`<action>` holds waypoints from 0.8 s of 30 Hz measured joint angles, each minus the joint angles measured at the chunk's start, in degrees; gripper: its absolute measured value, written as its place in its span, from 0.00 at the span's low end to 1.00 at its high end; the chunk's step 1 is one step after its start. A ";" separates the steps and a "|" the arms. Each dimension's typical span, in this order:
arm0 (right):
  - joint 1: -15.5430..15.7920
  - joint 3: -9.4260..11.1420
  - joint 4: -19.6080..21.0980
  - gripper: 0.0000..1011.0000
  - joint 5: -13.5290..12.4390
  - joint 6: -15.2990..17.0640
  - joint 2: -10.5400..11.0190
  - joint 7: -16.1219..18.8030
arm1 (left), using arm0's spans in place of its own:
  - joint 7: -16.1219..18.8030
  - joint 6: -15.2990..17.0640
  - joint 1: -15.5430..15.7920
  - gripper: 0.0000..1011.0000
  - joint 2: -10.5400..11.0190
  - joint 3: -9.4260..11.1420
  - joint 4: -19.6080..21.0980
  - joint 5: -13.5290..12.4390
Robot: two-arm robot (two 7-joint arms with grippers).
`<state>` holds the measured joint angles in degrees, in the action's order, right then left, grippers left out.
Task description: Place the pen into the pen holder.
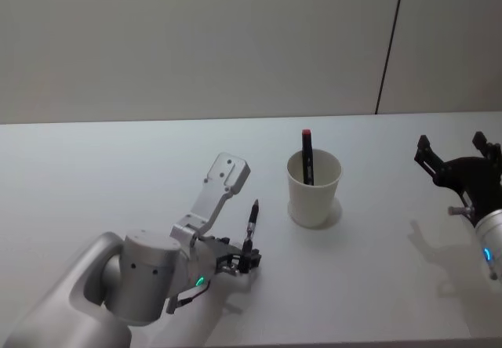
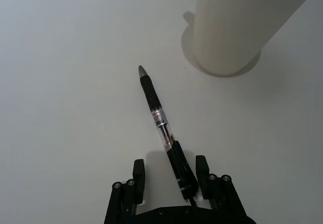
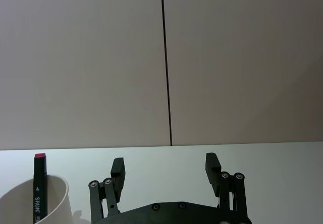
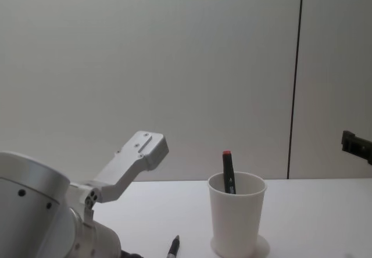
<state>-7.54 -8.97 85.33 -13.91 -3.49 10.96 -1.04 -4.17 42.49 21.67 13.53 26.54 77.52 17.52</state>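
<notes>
I need to grab the pen by its rear end (image 2: 181,169) with my left gripper, so the pen's tip and black grip (image 2: 149,88) stay free to hand on for the pen holder.
A black and clear pen (image 2: 157,117) lies flat on the white table, its tip pointing to the back, past the left side of a white paper cup (image 2: 237,27) a short way to its right. My left gripper (image 2: 170,168) is down at the table, open, with its fingers on either side of the pen's rear end (image 1: 249,238). In the chest view the pen's tip (image 4: 174,246) shows left of the cup (image 4: 235,220). My right gripper (image 1: 459,156) hangs open and empty at the table's right side, well away from the cup (image 3: 30,204).
A black marker with a red cap (image 1: 307,156) stands upright inside the cup (image 4: 228,174). The white table (image 1: 118,175) has free room to the left and in front. A plain wall with a dark vertical seam (image 1: 390,46) stands behind.
</notes>
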 joint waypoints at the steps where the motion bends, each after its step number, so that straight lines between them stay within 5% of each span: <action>1: 0.00 0.00 0.00 0.99 0.00 0.00 0.00 0.00 | -0.12 0.15 0.15 0.66 -0.11 0.05 -0.27 -0.34; 8: 0.00 0.00 0.00 0.99 0.00 0.00 0.00 0.00 | -0.84 0.50 0.70 0.45 -0.50 0.17 -1.26 -1.60; 24: 0.00 0.00 0.00 0.99 0.00 0.00 0.00 0.00 | -2.10 0.81 1.58 0.34 -1.19 0.34 -2.75 -3.84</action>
<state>-7.54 -8.97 85.33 -13.91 -3.49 10.95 -1.04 -6.27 43.29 23.25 12.34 26.88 74.77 13.67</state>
